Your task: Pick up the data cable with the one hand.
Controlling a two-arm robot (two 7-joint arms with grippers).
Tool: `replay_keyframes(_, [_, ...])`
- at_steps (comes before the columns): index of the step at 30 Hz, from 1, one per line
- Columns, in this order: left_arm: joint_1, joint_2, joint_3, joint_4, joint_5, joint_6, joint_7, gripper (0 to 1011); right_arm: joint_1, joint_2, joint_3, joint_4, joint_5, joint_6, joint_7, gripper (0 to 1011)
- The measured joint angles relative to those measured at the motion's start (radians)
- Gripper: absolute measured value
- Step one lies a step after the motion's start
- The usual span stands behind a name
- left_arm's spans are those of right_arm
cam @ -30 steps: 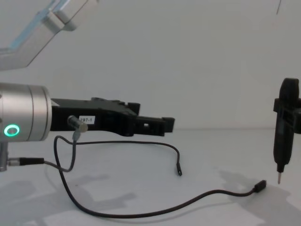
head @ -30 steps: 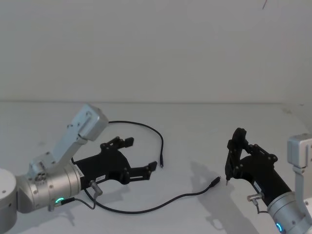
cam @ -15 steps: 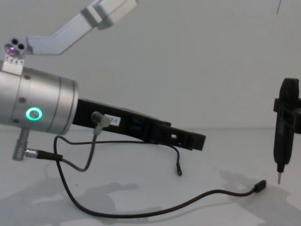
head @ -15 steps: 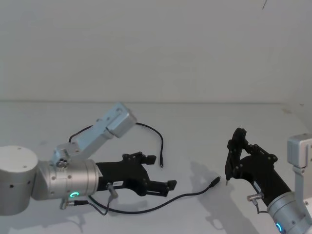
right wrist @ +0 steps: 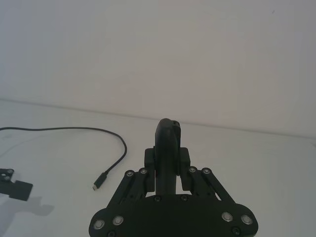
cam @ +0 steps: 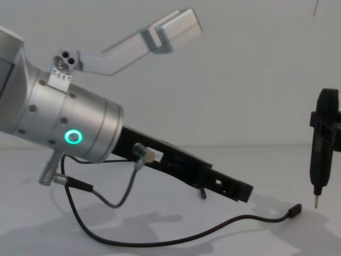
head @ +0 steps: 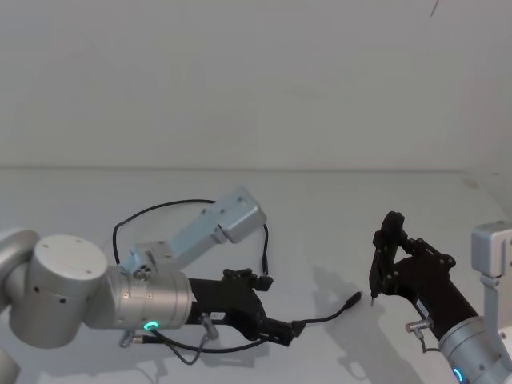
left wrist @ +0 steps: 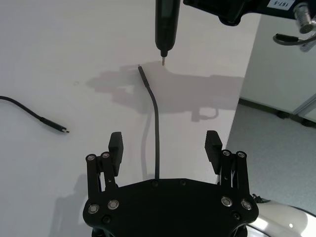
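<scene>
The tool's metal tip is close to the cable's plug, so the left gripper will next grab the cable by the bare cord behind that plug.
The data cable is a thin black cord curving over the white table, with one plug near the right arm. My left gripper, the one hand with the green-ringed silver wrist, slopes down over the cord's right stretch. In the left wrist view it is open, and the cable runs between its fingers without touching them. The other plug lies off to one side. My right gripper is shut on a slim dark tool, which stands upright with its tip just above the table.
The white table meets a plain white wall behind. A short grey lead hangs in a loop from the left wrist. The tool's metal tip hovers close to the cable's near plug.
My left arm has swung to the right and tilted down, bringing its open gripper over the cable's right stretch. The right arm and the cable have not moved.
</scene>
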Motion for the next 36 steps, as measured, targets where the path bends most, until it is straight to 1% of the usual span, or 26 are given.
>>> replay_keyframes(4, [-0.013,-0.019,0.023,0.015,0.011,0.012,0.016,1001,0.000,0.000,0.000,0.000,0.000,0.000,0.000,279])
replay_keyframes(8, [-0.019,-0.032,0.033,0.025,0.016,0.020,0.028,1001,0.000,0.000,0.000,0.000,0.000,0.000,0.000,279])
replay_keyframes(12, [-0.028,-0.057,0.048,0.043,0.020,0.033,0.045,1001,0.000,0.000,0.000,0.000,0.000,0.000,0.000,279])
replay_keyframes(22, [-0.040,-0.108,0.063,0.090,0.019,0.069,0.080,1001,0.000,0.000,0.000,0.000,0.000,0.000,0.000,279])
replay_keyframes(26, [-0.048,-0.132,0.072,0.123,0.020,0.089,0.094,1001,0.000,0.000,0.000,0.000,0.000,0.000,0.000,279])
replay_keyframes(36, [-0.066,-0.167,0.092,0.177,0.033,0.102,0.099,1001,0.000,0.000,0.000,0.000,0.000,0.000,0.000,279])
